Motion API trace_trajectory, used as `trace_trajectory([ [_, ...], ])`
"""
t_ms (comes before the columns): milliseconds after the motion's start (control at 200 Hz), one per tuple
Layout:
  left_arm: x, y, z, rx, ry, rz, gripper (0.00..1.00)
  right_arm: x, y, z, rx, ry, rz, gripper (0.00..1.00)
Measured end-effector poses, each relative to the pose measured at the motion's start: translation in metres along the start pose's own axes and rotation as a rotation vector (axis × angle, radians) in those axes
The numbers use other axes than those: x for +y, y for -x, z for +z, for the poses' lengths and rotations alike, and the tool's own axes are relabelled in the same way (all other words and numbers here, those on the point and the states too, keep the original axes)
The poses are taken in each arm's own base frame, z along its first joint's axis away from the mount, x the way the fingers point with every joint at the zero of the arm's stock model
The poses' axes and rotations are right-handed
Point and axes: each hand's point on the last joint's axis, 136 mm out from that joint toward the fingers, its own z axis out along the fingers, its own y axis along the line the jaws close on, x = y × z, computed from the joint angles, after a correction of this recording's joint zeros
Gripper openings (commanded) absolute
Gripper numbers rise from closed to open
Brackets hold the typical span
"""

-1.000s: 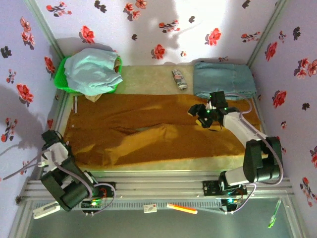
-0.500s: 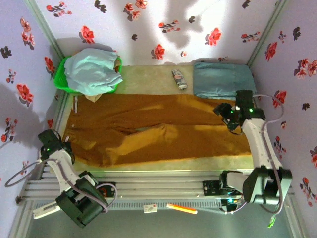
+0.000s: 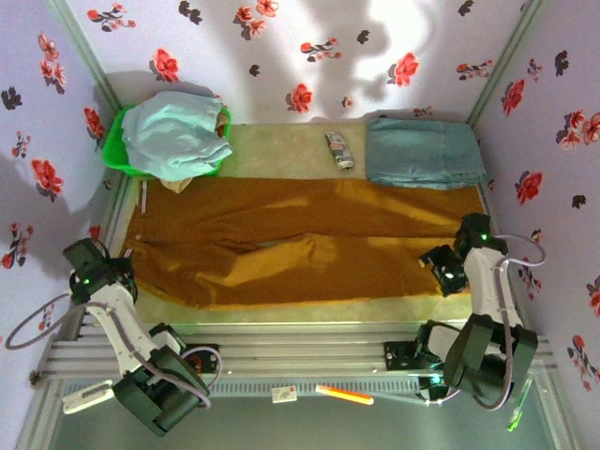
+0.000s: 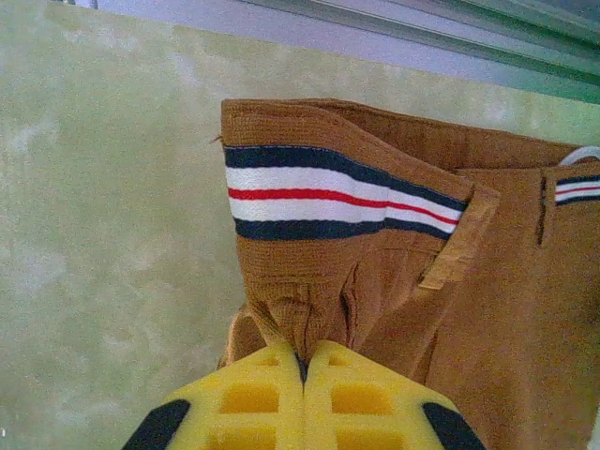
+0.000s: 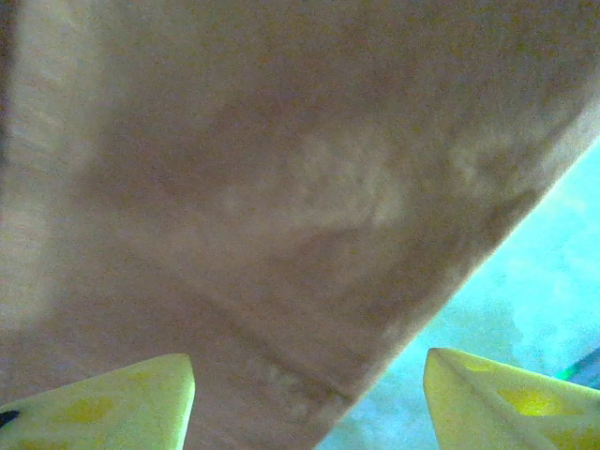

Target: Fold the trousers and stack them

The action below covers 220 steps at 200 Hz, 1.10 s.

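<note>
My right gripper grips the trousers' near leg end at its outer edge [image 5: 329,394] next, to fold that leg over the far one.
The mustard-brown trousers [image 3: 291,239] lie spread across the table, waistband at the left, leg ends at the right. In the left wrist view my left gripper [image 4: 305,361] is shut on a pinch of the trousers [image 4: 375,281] just below the waistband, whose lining shows navy, white and red stripes. From above, the left gripper [image 3: 117,272] sits at the near left corner of the cloth. My right gripper [image 3: 445,272] hovers open at the near right leg end. In the right wrist view its yellow fingers [image 5: 122,398] stand wide apart over the blurred hem [image 5: 281,281].
A green basket [image 3: 120,155] heaped with pale blue cloth sits at the back left. A folded blue-grey garment [image 3: 422,152] lies at the back right, a small packet [image 3: 338,149] beside it. The table's metal rails [image 3: 281,352] run along the near edge.
My right gripper has swung from the middle of the trousers out to the right and down to the near right leg end. The left arm has shifted slightly left at the waistband corner.
</note>
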Motion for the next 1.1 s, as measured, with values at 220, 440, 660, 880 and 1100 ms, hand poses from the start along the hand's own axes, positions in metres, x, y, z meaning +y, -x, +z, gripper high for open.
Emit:
trace_trajectory([
  [220, -0.002, -0.001, -0.001, 0.008, -0.011, 0.000, 0.00, -0.035, -0.030, 0.028, 0.093, -0.082, 0.072, 0.65],
  [440, -0.003, -0.002, -0.001, 0.013, -0.016, 0.001, 0.00, -0.041, -0.032, 0.045, 0.100, -0.090, 0.136, 0.36],
  [660, -0.013, 0.000, -0.010, 0.010, -0.045, 0.003, 0.00, -0.042, -0.031, 0.044, 0.096, -0.092, 0.130, 0.02],
  [880, -0.035, 0.008, -0.040, -0.014, -0.119, 0.012, 0.00, -0.020, -0.021, 0.011, -0.016, 0.037, 0.074, 0.00],
  [1100, -0.050, 0.010, -0.078, -0.047, -0.199, 0.017, 0.00, 0.002, -0.014, -0.034, -0.123, 0.154, 0.000, 0.00],
])
